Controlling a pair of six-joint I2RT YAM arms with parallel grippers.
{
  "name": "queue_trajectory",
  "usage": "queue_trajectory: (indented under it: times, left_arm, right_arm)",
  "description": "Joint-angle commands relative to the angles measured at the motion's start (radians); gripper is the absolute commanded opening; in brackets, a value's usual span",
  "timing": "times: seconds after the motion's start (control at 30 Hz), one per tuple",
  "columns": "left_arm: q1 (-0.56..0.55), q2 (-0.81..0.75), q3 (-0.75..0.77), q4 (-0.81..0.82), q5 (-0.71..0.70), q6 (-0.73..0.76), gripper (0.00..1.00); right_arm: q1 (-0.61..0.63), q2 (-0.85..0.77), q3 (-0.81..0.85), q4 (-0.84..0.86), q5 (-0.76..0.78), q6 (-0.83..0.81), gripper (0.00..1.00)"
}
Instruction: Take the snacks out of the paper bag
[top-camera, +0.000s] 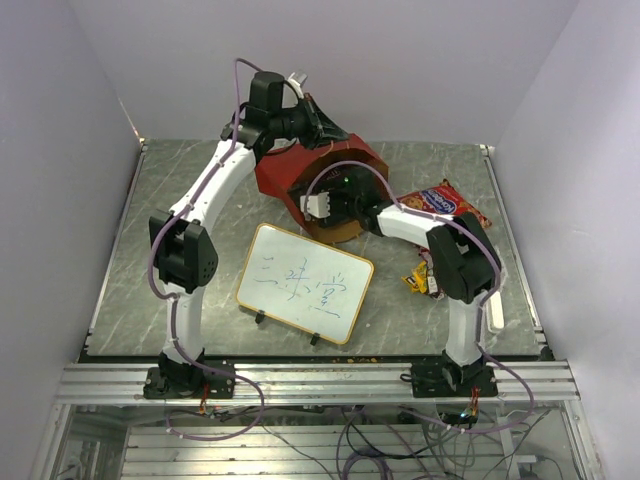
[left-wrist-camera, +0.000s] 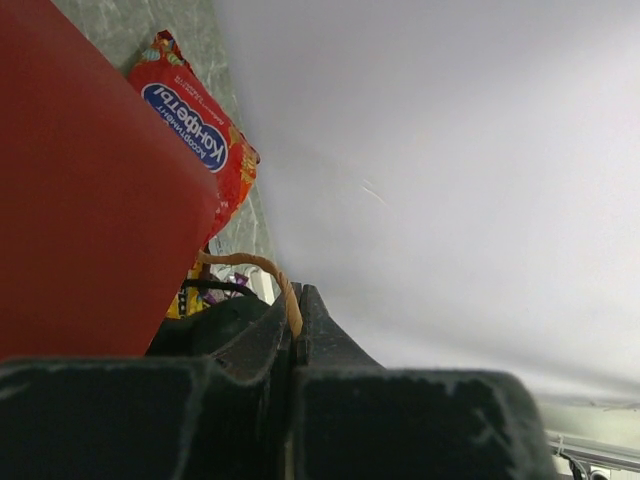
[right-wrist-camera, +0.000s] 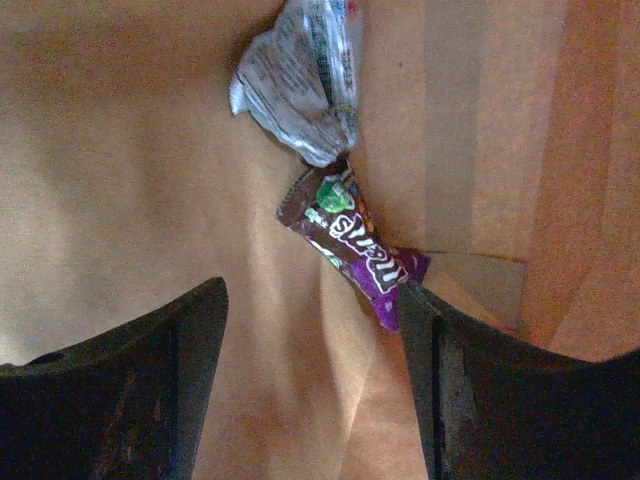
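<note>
The purple candy packet's brown end should stay free to come out of the bag, so next I need to grab the packet by its middle (right-wrist-camera: 353, 238) with my right gripper.
The red paper bag (top-camera: 285, 175) lies tipped on the table, its brown kraft mouth facing the front. My left gripper (left-wrist-camera: 297, 300) is shut on the bag's thin string handle (left-wrist-camera: 250, 263) and holds it up at the back. My right gripper (right-wrist-camera: 315, 335) is deep inside the bag, open, with nothing between its fingers. Ahead of it lie a purple-brown candy packet (right-wrist-camera: 355, 245), whose end touches the right finger (right-wrist-camera: 450, 350), and a silver packet (right-wrist-camera: 300, 85) farther in. The red candy bag (top-camera: 440, 203) and several small packets (top-camera: 418, 278) lie on the table outside, to the right.
A gold-framed whiteboard (top-camera: 305, 283) with writing lies in front of the bag, between the two arms. White walls close in the back and sides. The table's metal rail (top-camera: 320, 380) runs along the near edge.
</note>
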Motion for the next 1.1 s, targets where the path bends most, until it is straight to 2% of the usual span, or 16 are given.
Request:
queue_trajectory:
  times: [0.0, 0.4, 0.9, 1.0, 1.07]
  left_arm:
    - [-0.004, 0.015, 0.048, -0.037, 0.047, 0.025, 0.07]
    - [0.001, -0.02, -0.014, -0.043, 0.058, 0.057, 0.07]
    - [0.006, -0.054, -0.05, -0.149, 0.056, 0.147, 0.07]
    - [0.007, -0.06, -0.045, -0.178, 0.044, 0.168, 0.07]
    - [0.008, -0.067, -0.054, -0.178, 0.039, 0.167, 0.07]
  right_arm:
    - [0.001, 0.094, 0.096, 0.001, 0.081, -0.08, 0.69]
    - [-0.007, 0.349, 0.317, 0.039, 0.169, -0.044, 0.7]
    - [-0.037, 0.546, 0.531, 0.106, 0.173, -0.043, 0.69]
    - [-0.037, 0.564, 0.558, 0.12, 0.155, -0.019, 0.66]
    - [-0.037, 0.571, 0.574, 0.124, 0.144, -0.005, 0.59]
